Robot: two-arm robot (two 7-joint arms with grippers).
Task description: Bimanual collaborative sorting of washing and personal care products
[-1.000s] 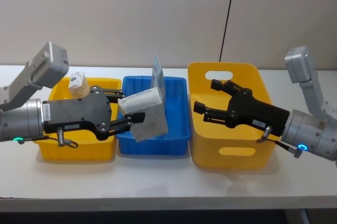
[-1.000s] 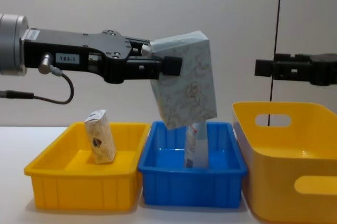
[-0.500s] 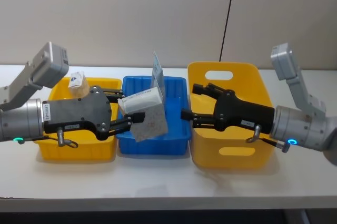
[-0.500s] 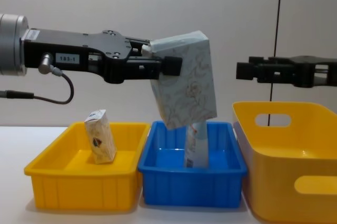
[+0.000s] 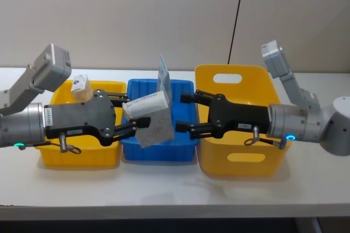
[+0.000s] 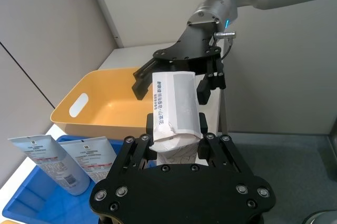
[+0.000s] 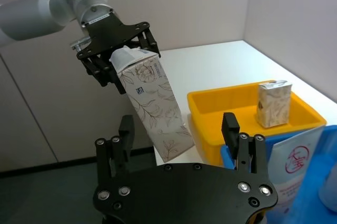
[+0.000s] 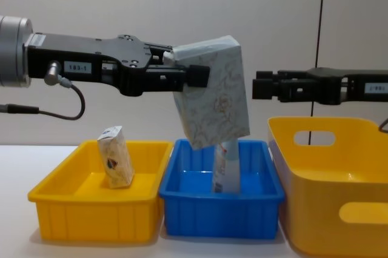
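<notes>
My right gripper grabs the pale soap box by its free side edge [image 5: 168, 116] next, since my left gripper's fingers already cover the opposite edge.
My left gripper [image 5: 131, 117] is shut on the top end of the pale flower-patterned soap box [image 5: 154, 123], which hangs tilted above the blue bin [image 5: 164, 151]. The chest view has the soap box [image 8: 215, 97] well above the bin, with the left gripper [image 8: 197, 75] at its upper left. My right gripper [image 5: 186, 114] is open just right of the soap box, a small gap between them; the chest view puts that gripper [image 8: 262, 85] level with the soap box's upper half. Two light-blue-and-white tubes [image 8: 225, 170] stand in the blue bin. A small cream packet [image 8: 115, 156] stands in the left yellow bin [image 8: 91, 221].
A tall yellow bin [image 5: 240, 159] with handle cut-outs stands right of the blue bin, under my right arm. The three bins sit in a row on a white table [image 5: 164, 197], with free table in front of them. A wall is close behind.
My right gripper has moved left from over the tall yellow bin to just beside the soap box. The left gripper and the soap box have stayed still.
</notes>
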